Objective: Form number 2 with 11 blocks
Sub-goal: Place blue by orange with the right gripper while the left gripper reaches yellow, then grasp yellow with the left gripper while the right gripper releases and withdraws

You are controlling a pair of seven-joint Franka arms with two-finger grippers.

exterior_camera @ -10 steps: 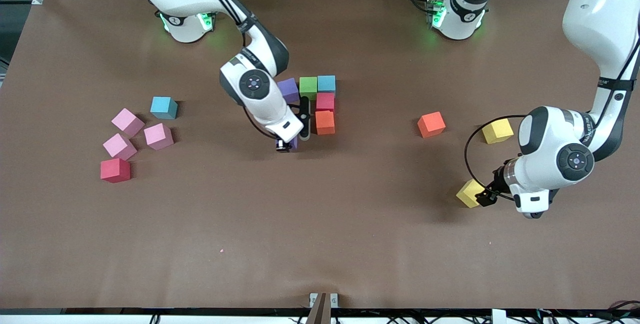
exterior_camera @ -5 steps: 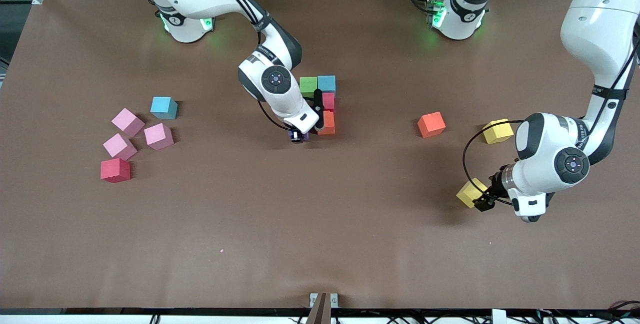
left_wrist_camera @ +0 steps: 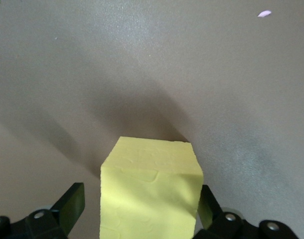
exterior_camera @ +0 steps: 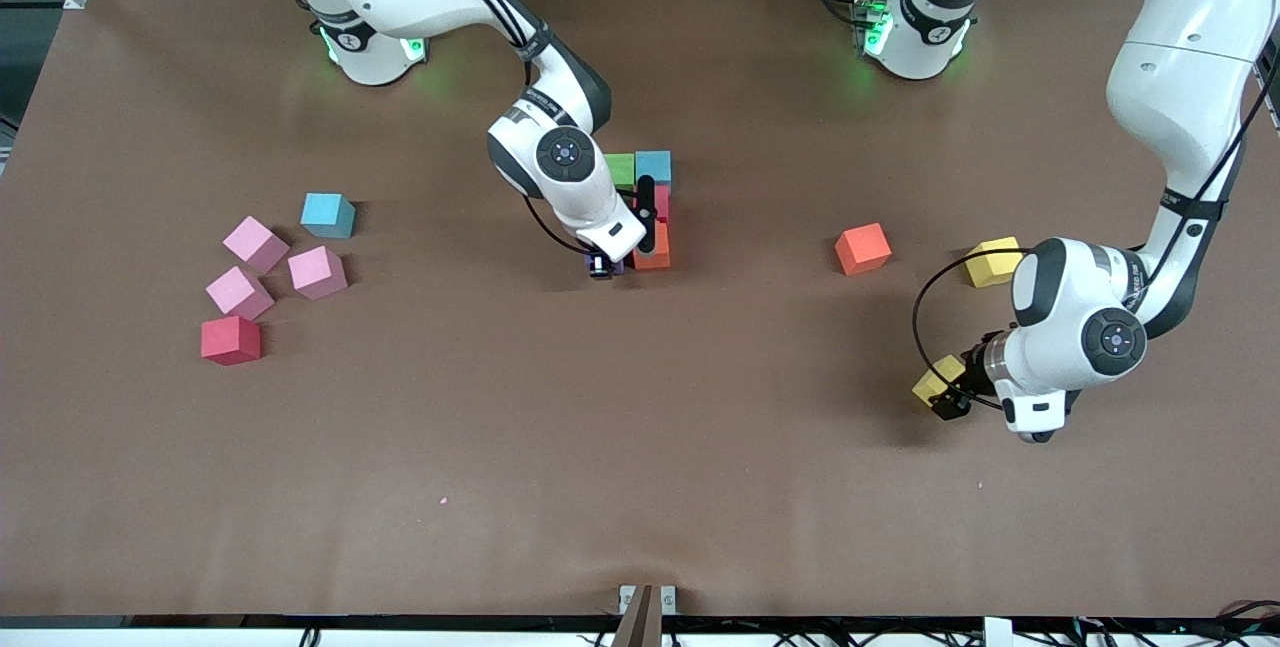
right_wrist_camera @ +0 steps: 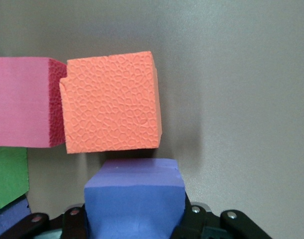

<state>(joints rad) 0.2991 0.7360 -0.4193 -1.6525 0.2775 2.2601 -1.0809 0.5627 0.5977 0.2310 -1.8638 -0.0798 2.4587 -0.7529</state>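
My left gripper is going to grab the yellow block (exterior_camera: 933, 383) next by its opposite sides, to extend the number 2 from the cluster (exterior_camera: 656, 253).
My right gripper (exterior_camera: 601, 267) is shut on a purple block (right_wrist_camera: 134, 194) and holds it low, right beside the orange block (exterior_camera: 653, 249) of the cluster. The cluster also has a green block (exterior_camera: 619, 168), a light blue block (exterior_camera: 654, 165) and a red block (exterior_camera: 660, 202). In the right wrist view the orange block (right_wrist_camera: 111, 102) is close ahead, and a second purple block (right_wrist_camera: 10, 219) shows at the edge. My left gripper (exterior_camera: 946, 399) is open and straddles a yellow block (exterior_camera: 933, 383) on the table; the block (left_wrist_camera: 149, 189) sits between the fingers (left_wrist_camera: 72, 203).
Loose blocks: an orange one (exterior_camera: 862, 248) and a yellow one (exterior_camera: 993, 261) toward the left arm's end. Toward the right arm's end lie a light blue one (exterior_camera: 327, 214), three pink ones (exterior_camera: 255, 243) (exterior_camera: 317, 271) (exterior_camera: 238, 291) and a red one (exterior_camera: 230, 339).
My right gripper has carried the purple block toward the orange block of the cluster. My left gripper has slid farther around the yellow block.
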